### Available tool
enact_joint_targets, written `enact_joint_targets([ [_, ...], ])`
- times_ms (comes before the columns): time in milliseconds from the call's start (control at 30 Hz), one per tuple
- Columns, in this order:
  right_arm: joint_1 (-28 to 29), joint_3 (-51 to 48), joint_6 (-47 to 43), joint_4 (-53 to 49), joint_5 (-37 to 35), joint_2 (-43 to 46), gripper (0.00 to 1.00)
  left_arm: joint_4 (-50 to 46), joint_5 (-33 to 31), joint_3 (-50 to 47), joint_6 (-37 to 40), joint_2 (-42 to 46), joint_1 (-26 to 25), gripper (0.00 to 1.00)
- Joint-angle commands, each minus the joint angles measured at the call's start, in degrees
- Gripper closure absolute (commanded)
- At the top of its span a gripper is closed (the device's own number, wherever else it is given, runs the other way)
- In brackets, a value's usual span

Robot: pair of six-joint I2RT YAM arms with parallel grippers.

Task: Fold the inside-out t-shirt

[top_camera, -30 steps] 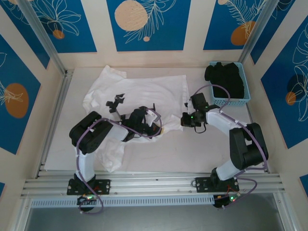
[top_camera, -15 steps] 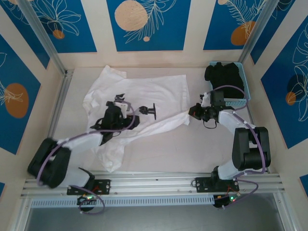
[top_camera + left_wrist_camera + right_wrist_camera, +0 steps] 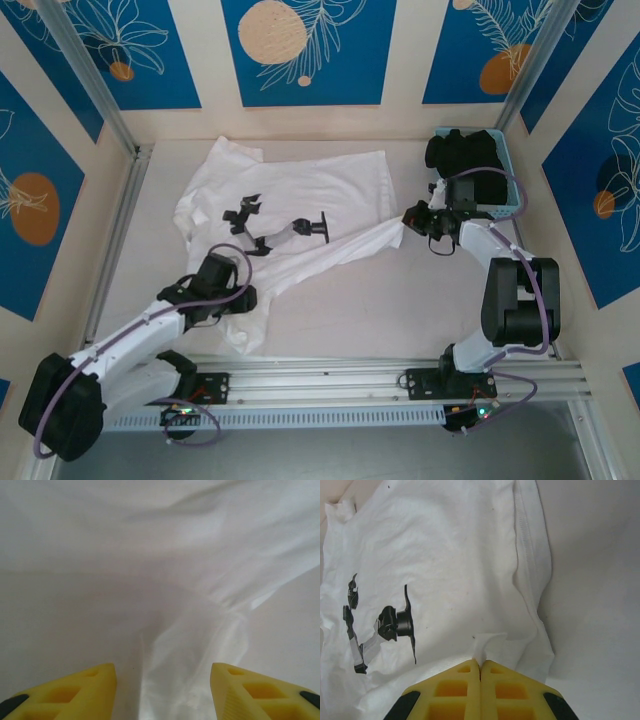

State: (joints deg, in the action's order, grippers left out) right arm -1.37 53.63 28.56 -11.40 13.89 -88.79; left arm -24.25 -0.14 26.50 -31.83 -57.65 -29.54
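My left gripper next needs to grab the t-shirt [image 3: 300, 195] by the hemmed end of the near sleeve, opposite my right gripper's tab of cloth, to stretch it open for folding.
The t-shirt [image 3: 300, 195] is white and wrinkled, with a dark print [image 3: 285, 225] showing, and lies spread over the table's left and middle. My right gripper [image 3: 408, 220] is shut on a small tab of its edge [image 3: 487, 642], drawing a taut band of cloth to the right. The print [image 3: 395, 622] appears again in the right wrist view. Over the shirt's near-left part my left gripper [image 3: 232, 290] is open. Its yellow fingers [image 3: 75, 692] straddle a raised fold [image 3: 200, 645] without holding it.
A light blue basket [image 3: 500, 205] holding a black garment [image 3: 465, 160] stands at the far right, just behind the right gripper. Bare table [image 3: 400, 310] lies in front of the shirt on the near right. A metal rail [image 3: 320, 380] runs along the near edge.
My left gripper has opened and drawn back toward the near left, off the print area. My right gripper has moved right and farther away, pulling the shirt's edge taut.
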Motion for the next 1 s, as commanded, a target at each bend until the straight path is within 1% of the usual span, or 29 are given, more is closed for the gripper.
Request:
enact_joint_targets([
  [0,0.32,0.86,0.37,0.51,0.1,-0.54,1.0,3.49,2.53,-0.3,1.62,-4.57,-0.24,0.48],
  [100,0.73,0.65,0.19,0.5,0.06,-0.5,1.0,11.89,7.63,2.16,1.33,-12.69,-1.02,0.5],
  [167,1.01,0.48,0.21,0.5,0.23,-0.44,1.0,17.51,10.22,5.13,1.17,-18.16,-2.73,0.51],
  [233,1.24,0.43,0.22,0.32,0.18,-0.42,1.0,22.44,11.62,9.61,1.39,-23.62,-5.16,0.5],
  [300,1.37,0.44,0.13,0.16,0.39,-0.33,1.0,23.57,11.52,14.22,1.96,-27.09,-6.91,0.5],
  [333,1.5,0.4,0.1,0.0,0.45,-0.12,1.0,22.97,10.21,15.79,2.52,-27.75,-7.37,0.5],
  [400,1.7,0.34,-0.06,-0.52,0.64,0.31,1.0,21.43,5.34,16.08,3.28,-26.59,-7.43,0.49],
  [500,2.07,-0.31,-0.58,-1.06,0.04,1.31,1.0,15.53,-3.5,14.03,4.77,-21.53,-7.9,0.46],
  [533,2.14,-0.59,-0.69,-1.14,-0.12,1.49,1.0,12.97,-5.92,13.04,5.32,-18.96,-8.88,0.46],
  [567,2.16,-0.81,-0.89,-1.18,-0.22,1.52,1.0,10.35,-8.61,12.2,5.55,-16.77,-10.63,0.45],
  [633,2.15,-0.98,-1.21,-1.35,-0.35,1.39,1.0,5.36,-14.55,9.53,4.47,-11.34,-16.48,0.44],
  [667,2.13,-0.97,-1.38,-1.47,-0.4,1.26,1.0,3.74,-15.81,8.23,3.26,-9.01,-18.83,0.45],
  [733,2.16,-0.91,-1.57,-1.43,-0.16,0.7,1.0,0.84,-16.23,5.51,-0.66,-5.27,-23.78,0.47],
  [800,2.24,-0.74,-1.57,-1.46,0.19,0.08,1.0,0.0,-16.09,4.27,-3.04,-4.06,-27.89,0.48],
  [867,2.49,-0.63,-1.56,-1.35,0.43,-0.37,1.0,2.68,-15.11,3.76,-2.88,-5.54,-31.1,0.49],
  [967,2.94,-0.63,-1.57,-1.26,0.44,-0.7,1.0,5.78,-13.97,5.83,-0.37,-12.05,-33.02,0.48],
])
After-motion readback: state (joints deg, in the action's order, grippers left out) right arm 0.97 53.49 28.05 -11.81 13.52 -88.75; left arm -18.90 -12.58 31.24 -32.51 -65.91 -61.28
